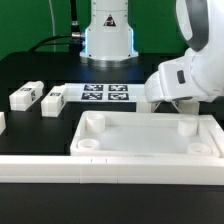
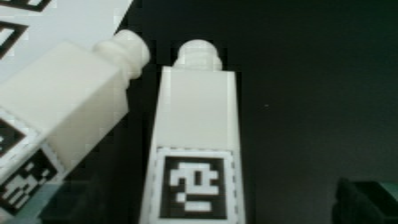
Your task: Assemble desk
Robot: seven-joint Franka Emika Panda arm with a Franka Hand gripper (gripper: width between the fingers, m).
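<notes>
I should next grab the leg by its tagged square body (image 2: 192, 184) with my gripper. The leg's round peg stays free to go into the corner socket of the desk top.
The desk top (image 1: 150, 140), a large white tray with a raised rim and round corner sockets, lies at the front of the black table. Two white legs (image 1: 25, 96) (image 1: 52, 100) lie at the exterior view's left. My gripper (image 1: 180, 102) hangs low behind the tray's far right corner. In the wrist view a tagged square leg (image 2: 196, 130) with a round peg lies lengthwise between my fingers (image 2: 365, 200), and the gripper (image 2: 196, 208) is open with gaps on both sides. A second leg (image 2: 75, 105) lies slanted right beside it. The hand partly hides both these legs in the exterior view.
The marker board (image 1: 105, 94) lies flat behind the tray, and its corner (image 2: 45, 25) shows in the wrist view. A long low white rail (image 1: 100, 170) runs along the table's front. The robot base (image 1: 108, 35) stands at the back. Another white part (image 1: 2, 122) peeks in at the left edge.
</notes>
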